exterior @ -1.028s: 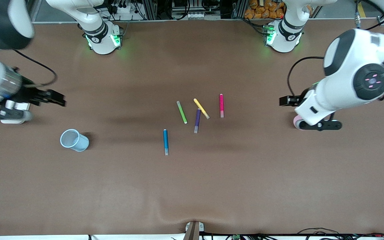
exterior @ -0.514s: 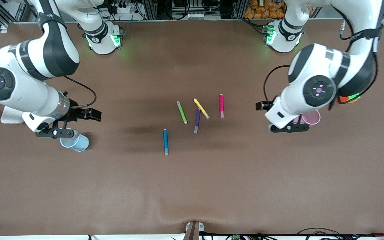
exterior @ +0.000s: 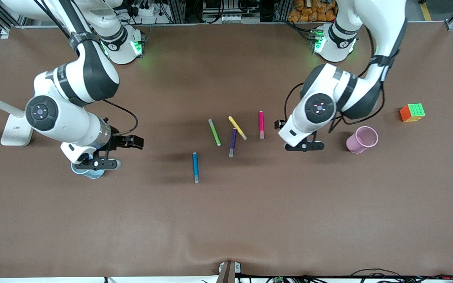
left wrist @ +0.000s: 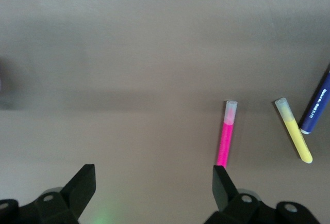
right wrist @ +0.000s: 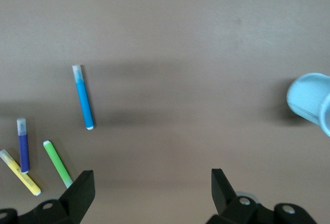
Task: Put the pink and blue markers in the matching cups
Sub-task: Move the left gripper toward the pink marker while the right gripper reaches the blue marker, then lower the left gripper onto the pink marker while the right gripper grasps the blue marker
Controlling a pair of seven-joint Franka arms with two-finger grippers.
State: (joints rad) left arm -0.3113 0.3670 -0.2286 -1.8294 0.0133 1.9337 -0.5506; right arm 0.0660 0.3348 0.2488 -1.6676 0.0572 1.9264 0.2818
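I should next use my left gripper to grab the pink marker by its clear end (exterior: 261, 135). Then the marker can stand in the matching pink cup (exterior: 362, 139).
The pink marker (exterior: 261, 124) and the blue marker (exterior: 195, 167) lie flat near the table's middle, the blue one nearer the front camera. The pale pink cup (exterior: 362, 139) stands toward the left arm's end. The pale blue cup (exterior: 89, 172) stands toward the right arm's end, mostly hidden under my right gripper (exterior: 96, 163). My left gripper (exterior: 304, 146) hovers between the pink marker and the pink cup. Both grippers are open and empty. The left wrist view shows the left gripper (left wrist: 153, 180) and the pink marker (left wrist: 226, 136). The right wrist view shows the right gripper (right wrist: 152, 182), the blue marker (right wrist: 83, 97) and the blue cup (right wrist: 311, 102).
Green (exterior: 214, 132), yellow (exterior: 237, 127) and purple (exterior: 232, 142) markers lie beside the pink marker. A colour cube (exterior: 412, 112) sits past the pink cup at the left arm's end. A white stand (exterior: 14, 129) sits at the right arm's end.
Both arms have swung in toward the table's middle. The right gripper has come over the blue cup; the left gripper has moved off the pink cup toward the markers. Markers and cups stayed put.
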